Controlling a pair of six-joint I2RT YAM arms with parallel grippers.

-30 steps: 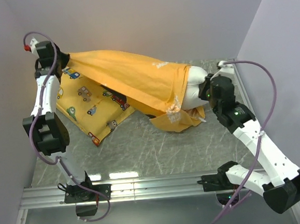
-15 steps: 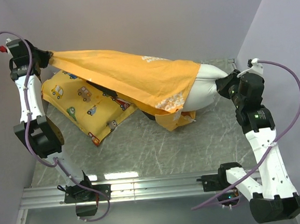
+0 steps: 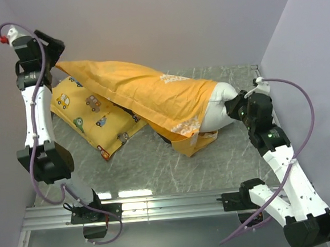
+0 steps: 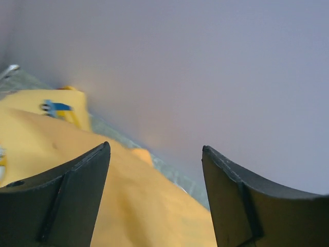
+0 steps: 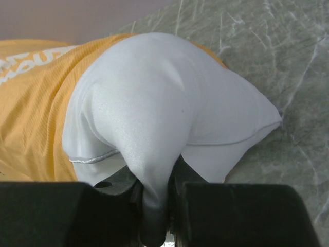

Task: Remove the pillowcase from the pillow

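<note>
The left gripper grabs the orange pillowcase near its open edge (image 3: 206, 106) beside the pillow's bare end (image 3: 218, 106) next, to pull it off.
The orange pillowcase (image 3: 145, 90) lies slack over the left and middle of the white pillow (image 3: 218, 105), whose right end sticks out bare. High at the back left, my left gripper (image 3: 55, 47) stands open just above the pillowcase's far corner, holding nothing. Its wrist view has the orange pillowcase (image 4: 139, 206) below the empty gap between the fingers (image 4: 77, 200). My right gripper (image 3: 233, 105) is shut on a fold of the pillow's bare end. In the right wrist view the pillow (image 5: 159, 103) bulges from the pillowcase (image 5: 36, 103) and is pinched in the right gripper (image 5: 154, 206).
A smaller yellow cushion (image 3: 90, 115) printed with little vehicles lies at the left, partly under the pillowcase, also visible as the yellow cushion (image 4: 56, 105) in the left wrist view. Walls close in at the left, back and right. Marbled tabletop (image 3: 174, 163) shows in front.
My left gripper has opened and let go of the pillowcase corner, and the taut cloth has sagged onto the pillow. The right gripper moved slightly nearer, still pinching the pillow.
</note>
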